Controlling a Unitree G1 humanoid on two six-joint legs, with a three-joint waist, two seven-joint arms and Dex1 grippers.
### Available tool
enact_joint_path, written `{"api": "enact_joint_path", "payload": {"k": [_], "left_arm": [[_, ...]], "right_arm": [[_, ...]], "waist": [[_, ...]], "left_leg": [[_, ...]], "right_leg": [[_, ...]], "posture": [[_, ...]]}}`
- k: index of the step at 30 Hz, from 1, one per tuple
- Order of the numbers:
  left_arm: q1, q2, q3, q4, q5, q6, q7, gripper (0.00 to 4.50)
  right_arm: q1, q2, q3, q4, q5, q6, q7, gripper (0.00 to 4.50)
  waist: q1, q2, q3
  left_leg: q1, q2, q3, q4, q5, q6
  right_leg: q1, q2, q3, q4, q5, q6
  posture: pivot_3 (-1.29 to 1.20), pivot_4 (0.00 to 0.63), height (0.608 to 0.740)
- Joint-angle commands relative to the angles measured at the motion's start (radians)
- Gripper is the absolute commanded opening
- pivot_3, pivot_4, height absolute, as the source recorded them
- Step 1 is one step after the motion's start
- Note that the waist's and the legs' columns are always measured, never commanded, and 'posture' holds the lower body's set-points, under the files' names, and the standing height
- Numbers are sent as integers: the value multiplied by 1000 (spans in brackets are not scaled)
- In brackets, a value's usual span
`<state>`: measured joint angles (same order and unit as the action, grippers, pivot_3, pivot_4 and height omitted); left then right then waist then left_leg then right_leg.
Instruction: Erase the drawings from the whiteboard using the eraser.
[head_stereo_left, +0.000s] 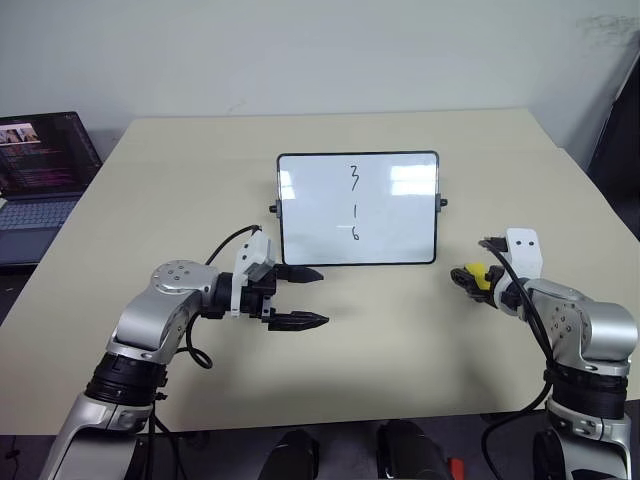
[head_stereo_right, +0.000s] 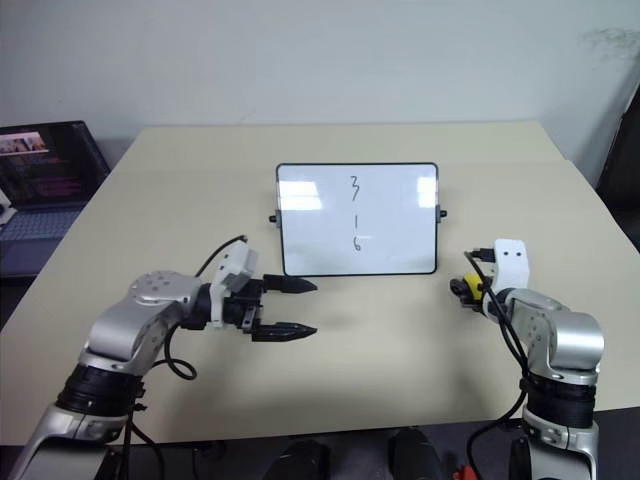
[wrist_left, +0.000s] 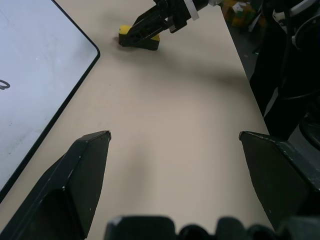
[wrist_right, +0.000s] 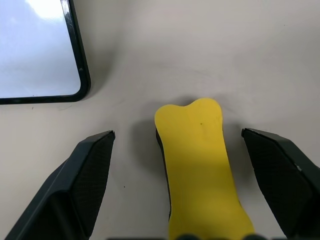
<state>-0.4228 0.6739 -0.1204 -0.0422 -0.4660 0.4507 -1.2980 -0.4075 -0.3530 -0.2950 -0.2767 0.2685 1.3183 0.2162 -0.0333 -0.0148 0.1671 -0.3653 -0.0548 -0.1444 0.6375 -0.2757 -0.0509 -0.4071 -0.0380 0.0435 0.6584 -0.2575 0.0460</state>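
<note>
My right gripper's fingers stand on either side of the yellow eraser, above the table, so it is now time for my right gripper to close on the eraser.
The whiteboard (head_stereo_left: 400, 215) stands propped up at the table's middle, black-framed, with a knob on each side. The drawings (head_stereo_left: 354, 207) are thin black marks like "3", "1", "6" in a column at its centre. To the right of the board the yellow eraser (wrist_right: 197, 165) with a black underside lies flat on the table. My right gripper (wrist_right: 178, 132) is open, its fingers wide on either side of the eraser and apart from it. My left gripper (head_stereo_left: 322, 297) hovers open and empty just in front of the board's lower left corner, pointing right.
An open laptop (head_stereo_left: 40, 170) sits beyond the beige table's (head_stereo_left: 200, 150) left edge. The table's right edge runs close behind my right arm. Bare tabletop lies between the two grippers and behind the board.
</note>
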Motion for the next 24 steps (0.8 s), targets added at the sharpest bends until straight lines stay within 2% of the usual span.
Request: {"api": "enact_joint_path", "payload": {"k": [1,5,7,9,13,16,24], "left_arm": [[-5,12,6,-38,-6,-2,-8,4500],[-12,11,6,-34,-6,-2,-9,4500],[-14,11,6,-31,-5,-3,-10,4500],[-14,9,6,-32,-5,-2,-8,4500],[-13,6,5,-34,-5,-2,-5,4500],[-15,1,8,-30,-4,-9,1,4500],[-19,5,9,-22,-1,-10,-3,4500]], "right_arm": [[-9,-15,-16,-8,8,-26,2,4440],[-11,-18,-20,0,7,-34,0,4440],[-13,-19,-20,4,5,-39,-3,4083],[-15,-19,-23,8,3,-43,-7,3569],[-20,-20,-25,17,1,-51,-13,1985],[-18,-21,-26,18,2,-52,-17,1154],[-27,-24,-15,19,-1,-63,-29,1109]], "waist": [[0,0,0],[0,0,0],[0,0,0],[0,0,0],[0,0,0],[0,0,0],[0,0,0]], "left_leg": [[0,0,0,0,0,0],[0,0,0,0,0,0],[0,0,0,0,0,0],[0,0,0,0,0,0],[0,0,0,0,0,0],[0,0,0,0,0,0],[0,0,0,0,0,0]], "right_leg": [[0,0,0,0,0,0],[0,0,0,0,0,0],[0,0,0,0,0,0],[0,0,0,0,0,0],[0,0,0,0,0,0],[0,0,0,0,0,0],[0,0,0,0,0,0]], "posture": [[0,150,740],[0,150,740],[0,150,740],[0,150,740],[0,150,740],[0,150,740],[0,150,740]]}}
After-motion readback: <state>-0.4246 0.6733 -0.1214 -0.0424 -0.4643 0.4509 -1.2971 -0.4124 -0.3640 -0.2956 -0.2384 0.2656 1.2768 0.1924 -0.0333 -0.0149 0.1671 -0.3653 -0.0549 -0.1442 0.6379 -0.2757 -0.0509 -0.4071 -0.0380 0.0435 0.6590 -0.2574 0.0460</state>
